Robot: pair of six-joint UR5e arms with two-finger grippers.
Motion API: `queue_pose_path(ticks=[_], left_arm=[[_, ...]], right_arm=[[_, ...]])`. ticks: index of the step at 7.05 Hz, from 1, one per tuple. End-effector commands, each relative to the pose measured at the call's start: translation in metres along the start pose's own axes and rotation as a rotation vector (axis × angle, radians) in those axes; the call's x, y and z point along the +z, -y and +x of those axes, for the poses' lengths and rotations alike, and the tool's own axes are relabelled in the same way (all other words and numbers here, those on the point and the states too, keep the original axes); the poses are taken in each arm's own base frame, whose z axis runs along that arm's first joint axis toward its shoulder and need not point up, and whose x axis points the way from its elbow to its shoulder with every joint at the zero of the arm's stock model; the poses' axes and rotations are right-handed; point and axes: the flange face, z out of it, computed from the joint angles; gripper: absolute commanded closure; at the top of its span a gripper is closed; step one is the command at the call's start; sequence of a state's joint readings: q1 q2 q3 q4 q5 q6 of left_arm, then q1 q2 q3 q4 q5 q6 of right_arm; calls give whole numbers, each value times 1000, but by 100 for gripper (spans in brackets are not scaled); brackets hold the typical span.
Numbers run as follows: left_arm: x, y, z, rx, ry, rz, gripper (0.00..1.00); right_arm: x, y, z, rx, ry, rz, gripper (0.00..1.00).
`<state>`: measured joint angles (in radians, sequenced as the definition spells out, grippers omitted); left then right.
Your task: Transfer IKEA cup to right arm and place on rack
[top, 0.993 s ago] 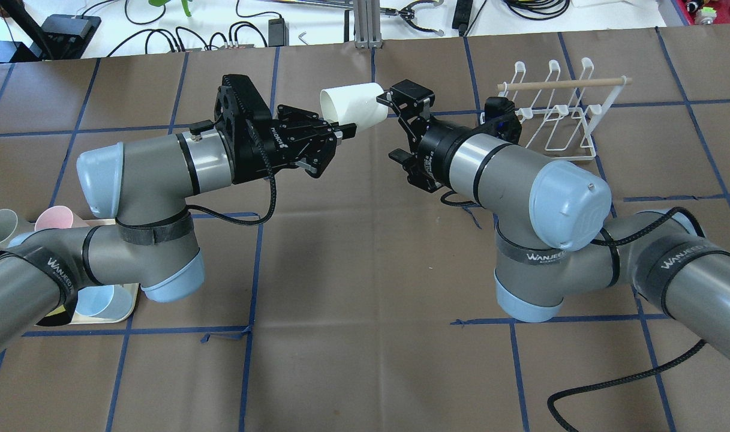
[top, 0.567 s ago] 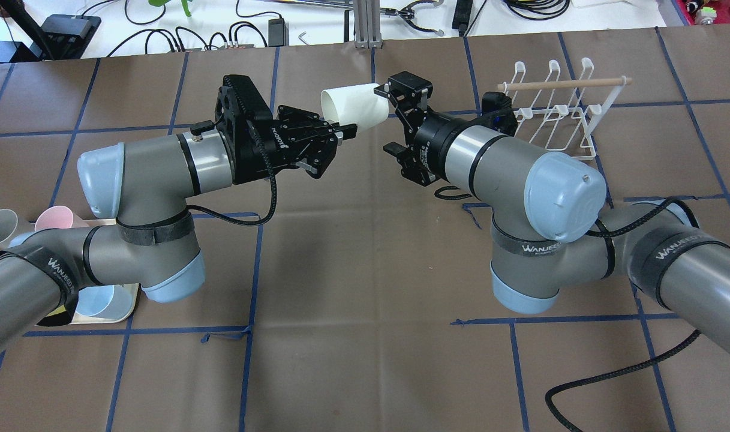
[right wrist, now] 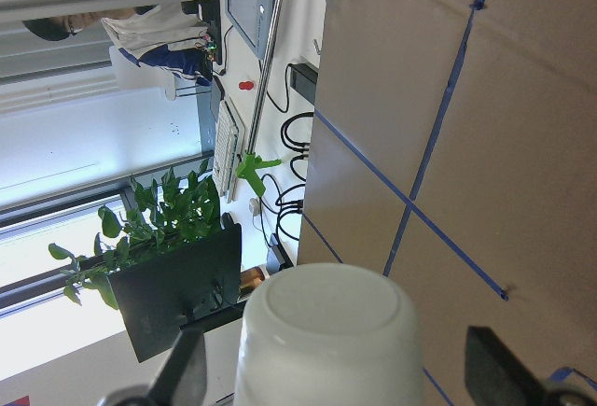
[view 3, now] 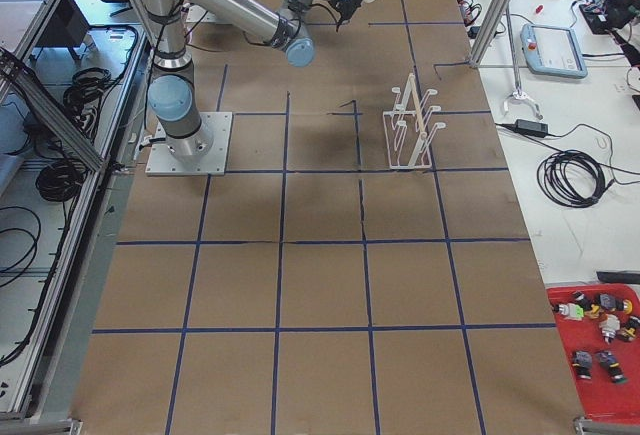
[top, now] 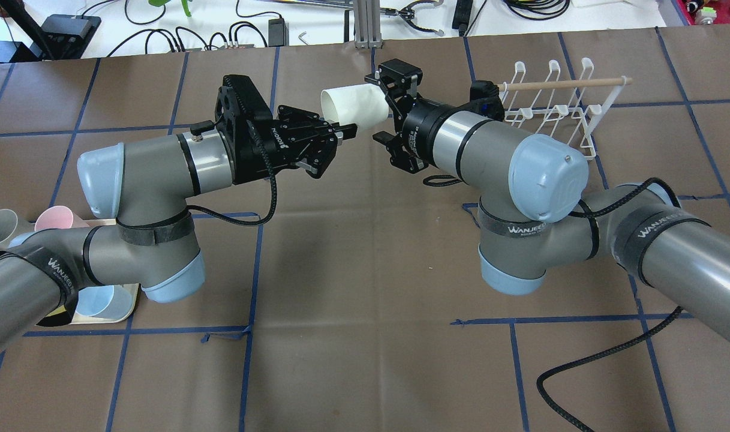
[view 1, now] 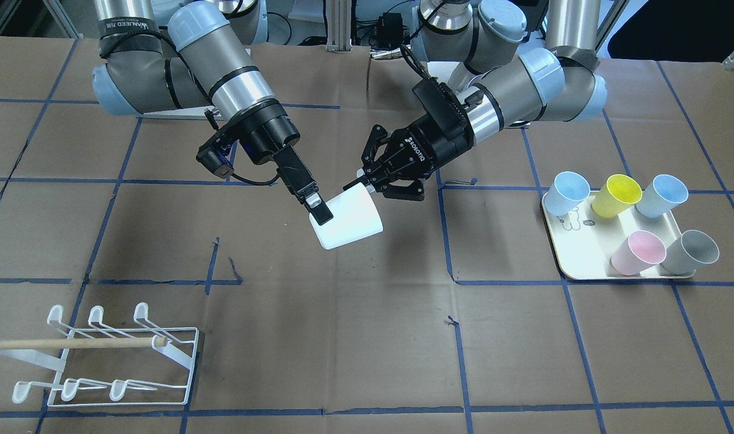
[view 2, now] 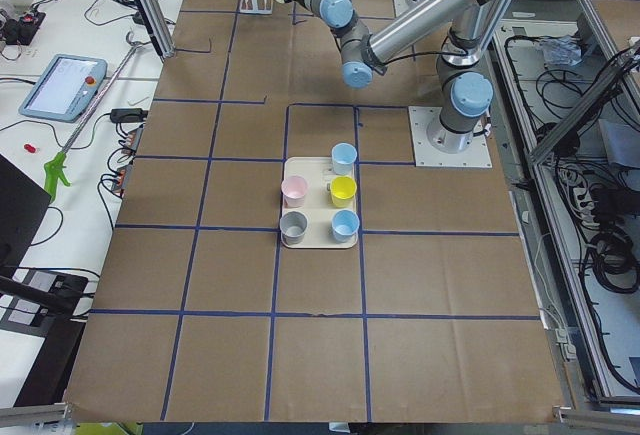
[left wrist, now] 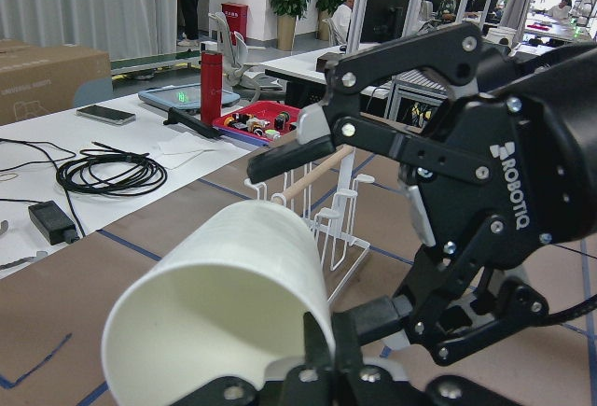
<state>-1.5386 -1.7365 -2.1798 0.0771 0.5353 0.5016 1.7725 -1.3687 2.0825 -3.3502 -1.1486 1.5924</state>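
My left gripper covers the rim of the white cup (top: 354,106), so my right gripper should grab the cup's closed base next.
A white IKEA cup (top: 354,106) lies on its side in the air above mid-table. My left gripper (top: 344,131) is shut on the wall of its rim, one finger inside the mouth. My right gripper (top: 381,109) is open, and its two fingers flank the cup's closed base without touching it. In the right wrist view the cup's base (right wrist: 326,327) sits between the spread fingers (right wrist: 182,375). In the front view the cup (view 1: 351,220) hangs between the right gripper (view 1: 322,216) and the left gripper (view 1: 362,184). The white wire rack (top: 556,114) stands behind the right arm.
A cream tray (view 1: 581,244) at the robot's left holds several coloured cups. The rack (view 1: 101,355) with its wooden dowel stands on the brown paper at the robot's far right. Cables and tools lie beyond the table's far edge (top: 251,30).
My right arm has moved left toward the cup, so its open fingers now straddle the cup's base. My left arm and the cup have stayed in place.
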Motion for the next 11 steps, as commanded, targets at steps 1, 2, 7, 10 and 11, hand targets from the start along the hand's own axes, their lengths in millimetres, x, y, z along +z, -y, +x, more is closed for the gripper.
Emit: queue_pose_path(ticks=[1,2,7,10,11], left_arm=[[0,0,0,1,0,1,100],[0,0,0,0,0,0,100],[0,0,0,-2,0,0,100],[0,0,-1,0,0,1,98],[0,2,-1,5,3,3,90]], right_arm=[[16,1,-8,-6,4,-5,3],[20,2,-6,-4,-2,-7,3],[21,-5,-4,-7,-6,-30,29],[21,-4,-4,-4,-7,-28,39],[21,-4,-4,-7,-7,-28,46]])
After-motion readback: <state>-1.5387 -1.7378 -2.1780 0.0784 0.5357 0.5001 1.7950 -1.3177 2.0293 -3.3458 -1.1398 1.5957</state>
